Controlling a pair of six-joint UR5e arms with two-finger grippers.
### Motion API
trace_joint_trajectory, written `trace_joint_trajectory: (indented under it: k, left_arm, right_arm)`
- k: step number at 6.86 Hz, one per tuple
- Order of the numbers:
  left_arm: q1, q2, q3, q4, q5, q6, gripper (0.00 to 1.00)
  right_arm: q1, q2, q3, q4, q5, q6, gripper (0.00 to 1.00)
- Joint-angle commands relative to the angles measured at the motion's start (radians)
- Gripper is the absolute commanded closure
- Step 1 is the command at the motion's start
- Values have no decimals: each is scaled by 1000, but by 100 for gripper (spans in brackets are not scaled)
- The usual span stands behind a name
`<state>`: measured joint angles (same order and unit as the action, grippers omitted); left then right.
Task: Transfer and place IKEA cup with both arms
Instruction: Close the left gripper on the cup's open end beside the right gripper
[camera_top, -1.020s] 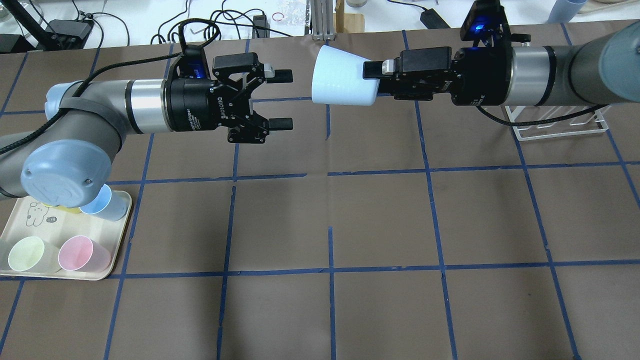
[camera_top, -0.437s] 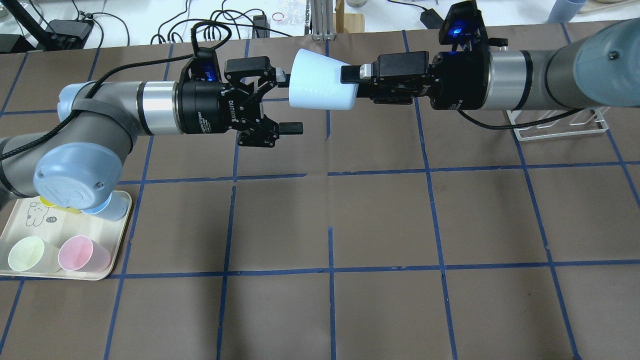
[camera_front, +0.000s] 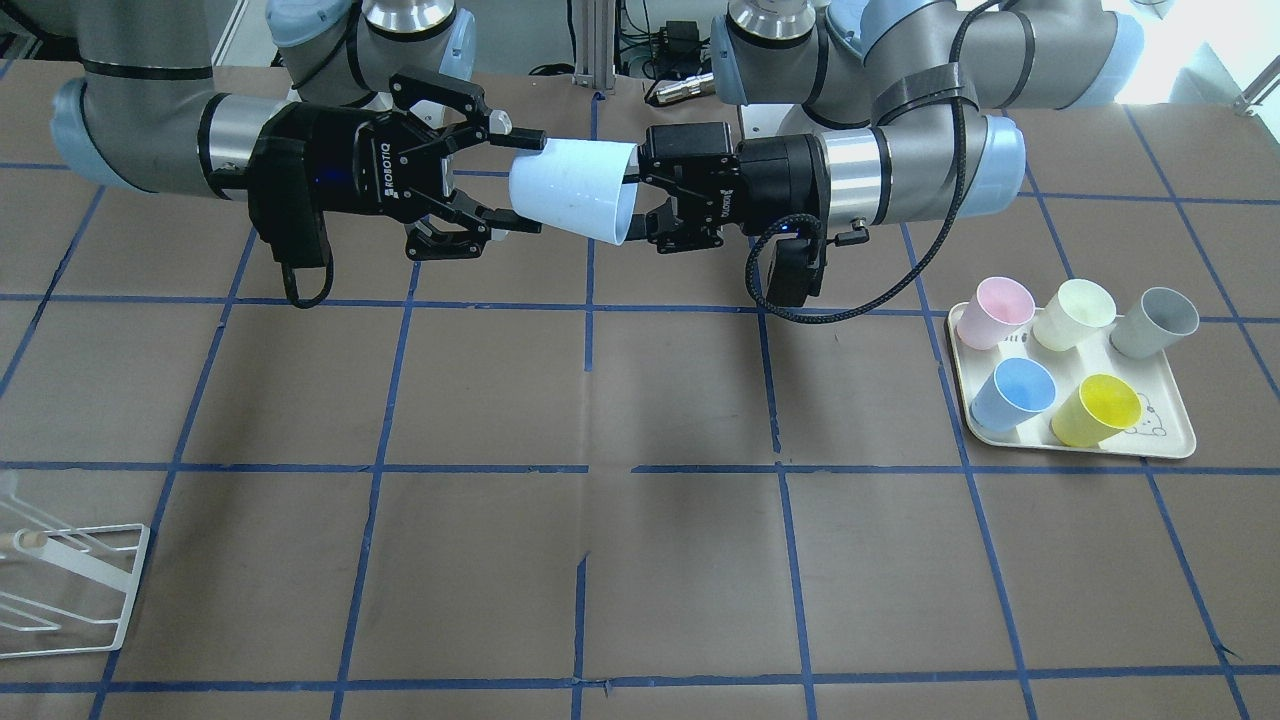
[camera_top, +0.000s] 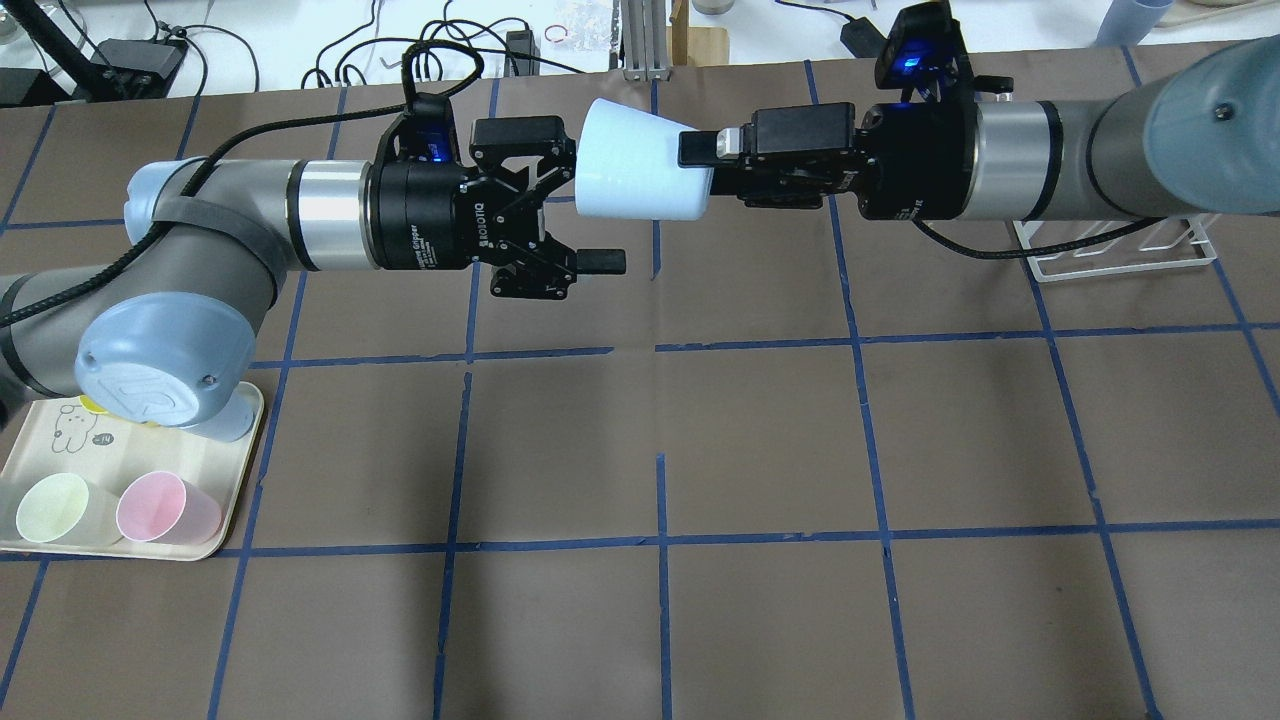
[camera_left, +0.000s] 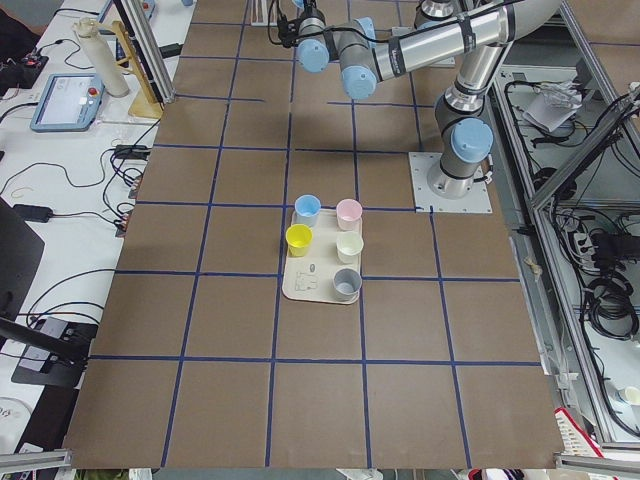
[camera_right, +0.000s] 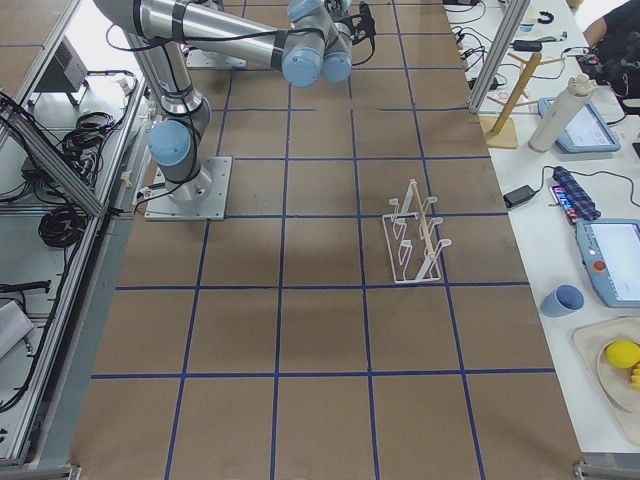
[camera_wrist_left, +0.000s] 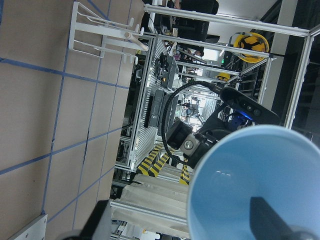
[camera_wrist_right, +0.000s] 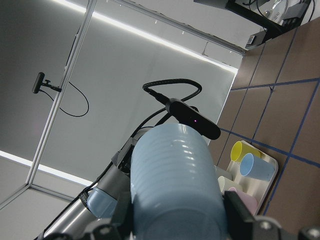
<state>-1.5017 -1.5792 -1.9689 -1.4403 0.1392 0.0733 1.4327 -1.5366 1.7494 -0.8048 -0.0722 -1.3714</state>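
The IKEA cup needs to go on the cream tray (camera_front: 1154, 390), so my left gripper will grab it next by its open rim (camera_front: 630, 190).
The IKEA cup (camera_top: 640, 165), a pale powder-blue tumbler, hangs on its side above the far middle of the table. My right gripper (camera_top: 697, 178) is shut on its narrow base, and the mouth faces my left arm. My left gripper (camera_top: 598, 212) is open at the cup's mouth. In the left wrist view one of its fingers (camera_wrist_left: 265, 220) sits inside the cup (camera_wrist_left: 255, 175) and the other stays outside the rim. In the front-facing view the cup (camera_front: 570, 195) spans between the right gripper (camera_front: 522, 185) and the left gripper (camera_front: 640, 200). The cup's outer side (camera_wrist_right: 172, 170) fills the lower middle of the right wrist view.
A cream tray (camera_front: 1170, 442) on the robot's left side holds pink, cream, grey, sky-blue and yellow cups; it also shows in the overhead view (camera_top: 240, 470). A white wire rack (camera_top: 1110, 255) stands under the right arm, also seen in the front-facing view (camera_front: 70, 590).
The right arm carried the cup leftward and the left gripper moved rightward to meet it. The left gripper's jaws now straddle the cup's rim and remain open.
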Motion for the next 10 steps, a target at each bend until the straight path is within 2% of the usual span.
trace_joint_trajectory:
  k: [1, 2, 3, 6, 7, 10]
  left_arm:
    - [3, -19, -1, 29, 0, -12, 6]
    - [5, -22, 1, 31, 0, -10, 6]
    - [5, -19, 1, 31, 0, -10, 15]
    - [5, -12, 1, 44, 0, -4, 57]
    - [6, -12, -1, 69, 2, 0, 100]
    - [29, 2, -2, 81, 11, -1, 100]
  right_arm:
    - [0, 1, -1, 1, -1, 0, 40]
    - [0, 1, -1, -1, 0, 0, 40]
    - [0, 1, -2, -1, -1, 0, 39]
    - [0, 3, -1, 1, -1, 0, 39]
    - [0, 3, 1, 1, -3, 0, 39]
    - [0, 6, 1, 1, -1, 0, 34]
